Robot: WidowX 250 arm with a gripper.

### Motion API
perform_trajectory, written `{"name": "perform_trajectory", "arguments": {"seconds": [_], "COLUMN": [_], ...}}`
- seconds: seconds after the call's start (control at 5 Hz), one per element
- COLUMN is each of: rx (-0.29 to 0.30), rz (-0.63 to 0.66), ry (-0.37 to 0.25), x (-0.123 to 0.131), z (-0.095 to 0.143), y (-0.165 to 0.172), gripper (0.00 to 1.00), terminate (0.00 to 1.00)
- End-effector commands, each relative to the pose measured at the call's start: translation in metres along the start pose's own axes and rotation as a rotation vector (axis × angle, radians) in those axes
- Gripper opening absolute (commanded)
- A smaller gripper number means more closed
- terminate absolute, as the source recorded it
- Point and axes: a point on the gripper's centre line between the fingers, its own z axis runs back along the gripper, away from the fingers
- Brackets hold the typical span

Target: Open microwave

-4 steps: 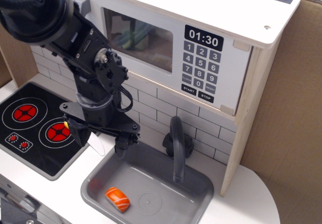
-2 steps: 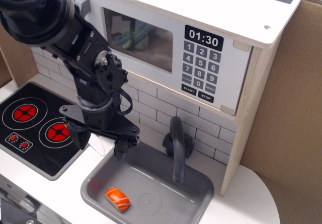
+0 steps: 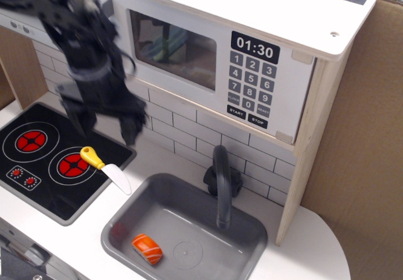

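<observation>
My gripper grabs the microwave's white door by the grey vertical bar handle (image 3: 107,6) next, to swing the microwave open.
The white toy microwave (image 3: 208,53) sits on the shelf at the top, its clear window door (image 3: 173,48) shut. Its black clock display (image 3: 255,47) reads 01:30 above a grey keypad (image 3: 250,91). The grey bar handle (image 3: 104,5) at the door's left edge is partly hidden by my arm. My gripper (image 3: 106,126) hangs below the door's left end, over the back of the counter. Its two fingers are spread apart and hold nothing. The arm is motion-blurred.
A black stovetop (image 3: 38,167) with red rings is at the left. A toy knife (image 3: 104,167) with a yellow handle lies across its right edge. A grey sink (image 3: 126,220) holds an orange salmon piece (image 3: 147,248), with a dark faucet (image 3: 220,179) behind it.
My gripper has risen and moved left, from low over the sink's left rim up toward the microwave's left end. The knife now lies uncovered.
</observation>
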Motion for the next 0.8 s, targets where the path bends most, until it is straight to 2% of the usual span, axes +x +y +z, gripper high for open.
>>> {"name": "perform_trajectory", "arguments": {"seconds": [0.0,0.2,0.4,0.6], "rx": [0.013,0.049,0.034,-0.026], "rz": [0.032,0.032,-0.029,-0.090], "ry": [-0.081,-0.143,-0.157,-0.200], "x": [0.041,0.053,0.064,0.069], "z": [0.049,0.059,0.058,0.058], "y": [0.042,0.050,0.047,0.040], "gripper": [1.00,1.00,1.00,1.00], "terminate": [0.00,0.00,0.00,0.00]}}
